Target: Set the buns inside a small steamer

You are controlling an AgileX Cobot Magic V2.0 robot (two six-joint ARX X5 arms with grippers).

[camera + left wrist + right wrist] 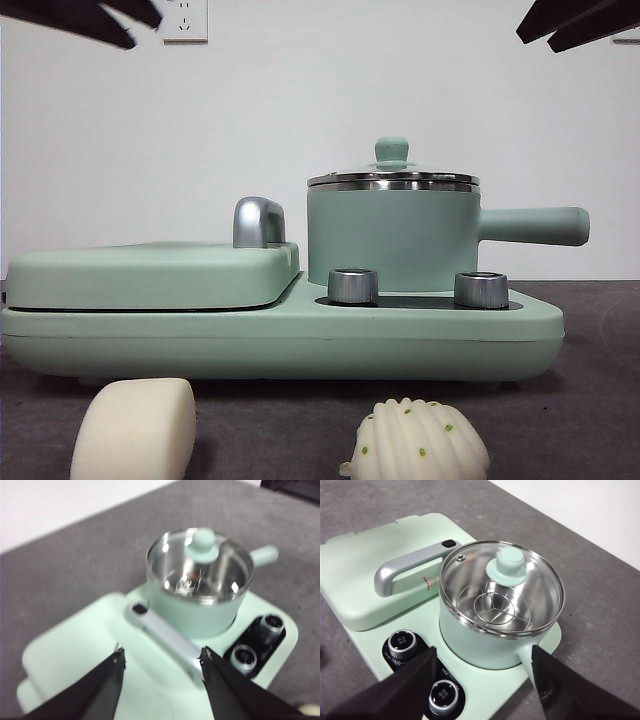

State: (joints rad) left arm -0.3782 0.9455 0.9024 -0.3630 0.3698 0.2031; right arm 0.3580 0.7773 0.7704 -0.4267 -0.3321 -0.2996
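Observation:
My left gripper is to grab the glass lid by its narrow green knob (392, 152) next, because the lid is as wide as the pot.
The small steamer (392, 237) is a mint-green pot with a steel rim, a side handle and a glass lid with a green knob; the lid is on. It stands on the right of a mint-green cooker base. It also shows in the left wrist view (200, 587) and the right wrist view (500, 605). The smooth bun (135, 430) lies on the table at the front left. The ridged bun with green dots (420, 440) lies at the front right. My left gripper (162, 662) is open, high above the griddle. My right gripper (485, 662) is open, high above the steamer.
The flat lidded griddle (150, 272) with a silver handle (258, 220) fills the base's left half. Two silver knobs (352, 285) sit in front of the steamer. The dark grey table (580, 400) runs to a white wall. Both arms show as black tips at the top corners.

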